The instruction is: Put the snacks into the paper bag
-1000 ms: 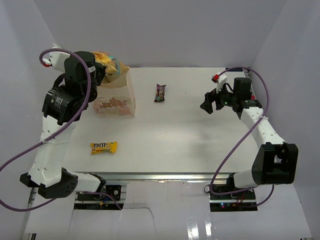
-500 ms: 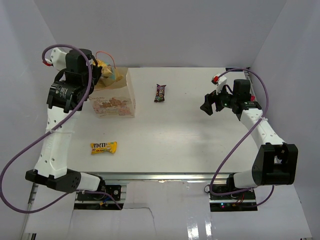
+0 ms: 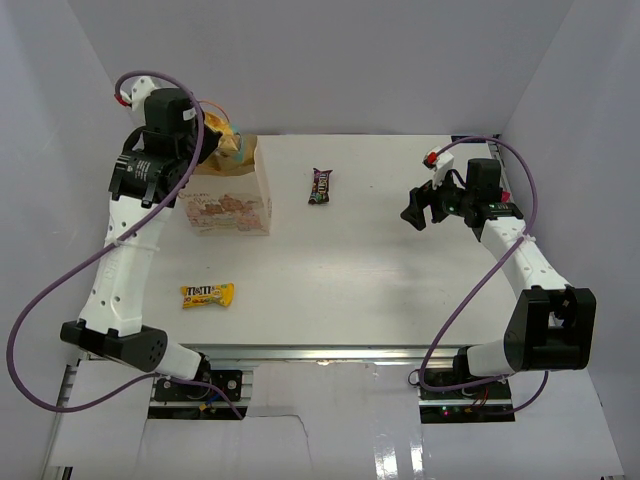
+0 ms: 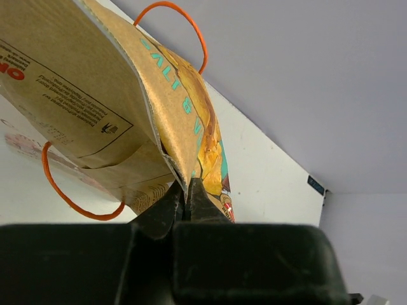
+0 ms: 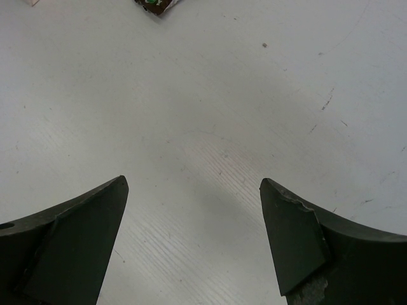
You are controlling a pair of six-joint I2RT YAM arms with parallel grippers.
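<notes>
The chip bag [image 3: 230, 143] hangs tilted between the paper bag's orange handles, its lower part inside the paper bag's opening, so my left gripper releases it now.
The cream paper bag [image 3: 232, 205] stands at the back left of the table, and its orange cord handle [image 4: 189, 28] loops up in the left wrist view. My left gripper [image 3: 212, 142] [image 4: 186, 189] is shut on the edge of the golden-yellow and teal chip bag [image 3: 230, 143] [image 4: 187, 121], which sits tilted at the bag's mouth. A dark purple candy bar [image 3: 321, 186] [image 5: 156, 5] lies at the back centre. The yellow M&M's pack [image 3: 207, 295] lies near the front left. My right gripper [image 3: 415, 213] [image 5: 194, 190] hangs open over bare table, holding nothing.
White enclosure walls close in the white table [image 3: 400, 290] on the left, back and right. The left arm's purple cable [image 3: 40, 310] loops out past the table's left edge. The arm bases sit along the near edge.
The left wrist has swung up and to the right over the paper bag, with the chip bag still pinched. The right arm has not moved.
</notes>
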